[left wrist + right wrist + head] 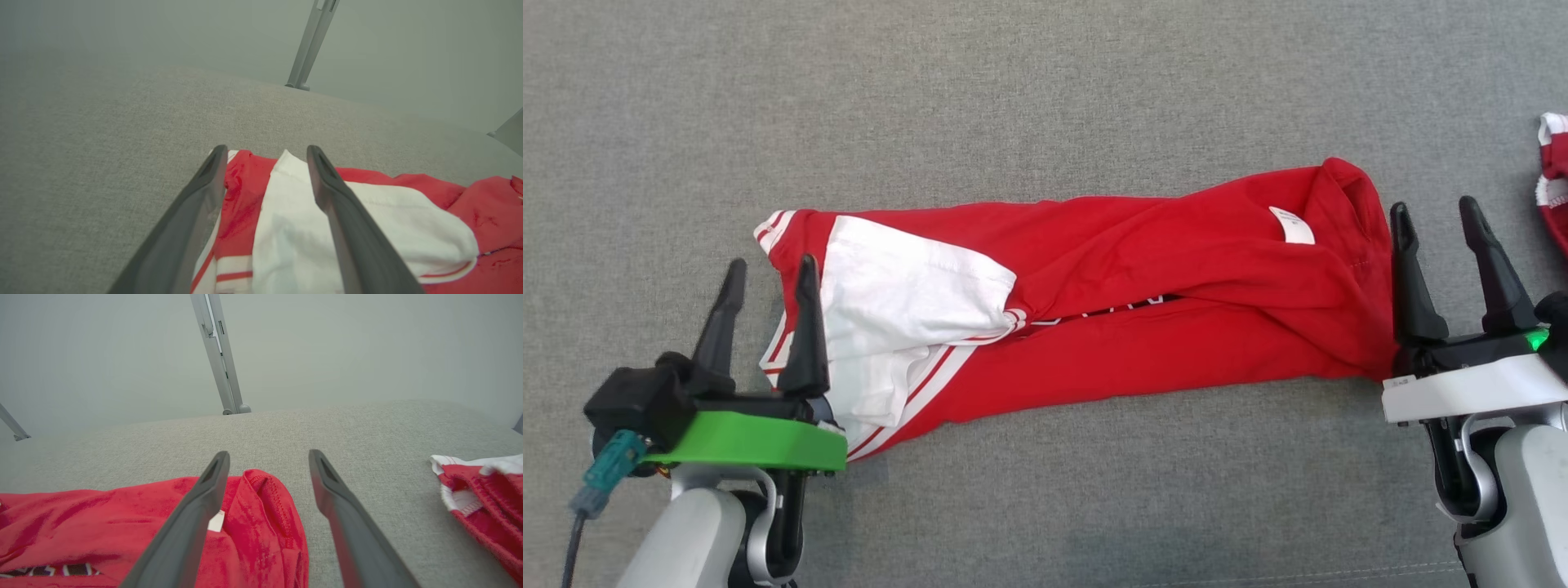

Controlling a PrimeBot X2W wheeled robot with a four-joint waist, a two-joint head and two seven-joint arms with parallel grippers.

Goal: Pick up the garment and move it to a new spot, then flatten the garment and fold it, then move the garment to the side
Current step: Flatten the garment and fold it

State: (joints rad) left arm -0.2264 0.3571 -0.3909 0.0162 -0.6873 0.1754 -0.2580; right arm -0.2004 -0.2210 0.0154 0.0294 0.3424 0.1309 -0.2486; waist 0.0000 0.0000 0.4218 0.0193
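The right gripper grips the garment by its bunched hem end (1361,269) next, where the folds stand up, as the long folded band (1121,363) lies flat on the cloth.
A red garment (1127,302) with white sleeves and striped trim lies folded into a long band across the grey cloth surface (1013,98). My left gripper (772,273) stands open over its white-sleeved left end, fingers apart, holding nothing. At the band's right end my right gripper (1436,214) is open too, just beside the red hem. In the left wrist view the garment (286,228) lies under the open left gripper (267,151). From the right wrist, the right gripper (269,455) stands open above the garment (261,522), whose red edge lies between the fingers.
A second red and white garment (1553,175) lies at the right edge, also seen as the second garment (486,498) in the right wrist view. Metal stand legs (218,355) rise beyond the far edge of the surface. Bare grey cloth surrounds the folded band.
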